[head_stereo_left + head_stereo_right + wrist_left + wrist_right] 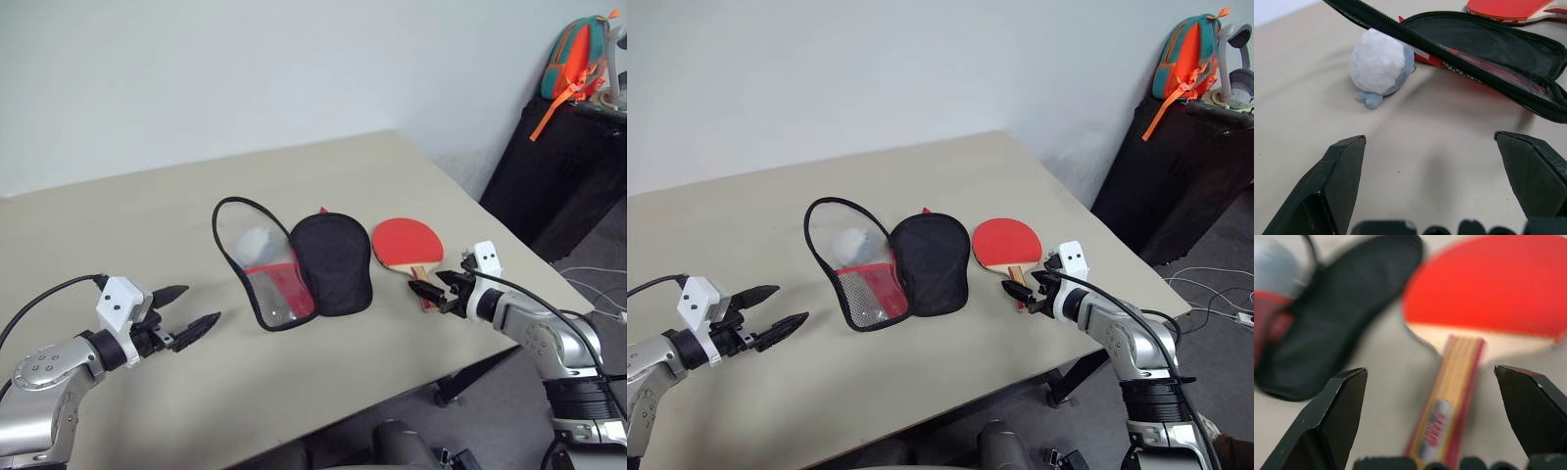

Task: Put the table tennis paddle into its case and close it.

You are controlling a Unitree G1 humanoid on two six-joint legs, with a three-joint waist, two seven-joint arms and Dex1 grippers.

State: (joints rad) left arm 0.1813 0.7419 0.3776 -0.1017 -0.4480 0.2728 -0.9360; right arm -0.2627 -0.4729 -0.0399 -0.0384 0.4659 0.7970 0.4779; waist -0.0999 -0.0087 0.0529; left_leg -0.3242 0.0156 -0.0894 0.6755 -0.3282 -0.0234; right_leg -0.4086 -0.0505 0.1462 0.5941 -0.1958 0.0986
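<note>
My right gripper's fingers are still above the striped handle, so closing now would miss the handle. The gripper should move about 4 cm toward the paddle's red blade and about 2 cm lower before it closes.
The table tennis paddle lies flat on the beige table, red face up, its striped wooden handle pointing toward my right gripper. That gripper is open, hovering just over the handle's end with nothing between its fingers. Left of the paddle lies the case, unzipped: the black half rests on the table and the see-through flap stands tilted up, with red showing inside. My left gripper is open and empty, apart from the case on its right, pointing toward it.
A small white-and-blue plush toy rests on the table by the raised flap. The table's right edge runs close behind the right arm. A black cabinet with an orange-teal backpack stands at the far right, with cables on the floor.
</note>
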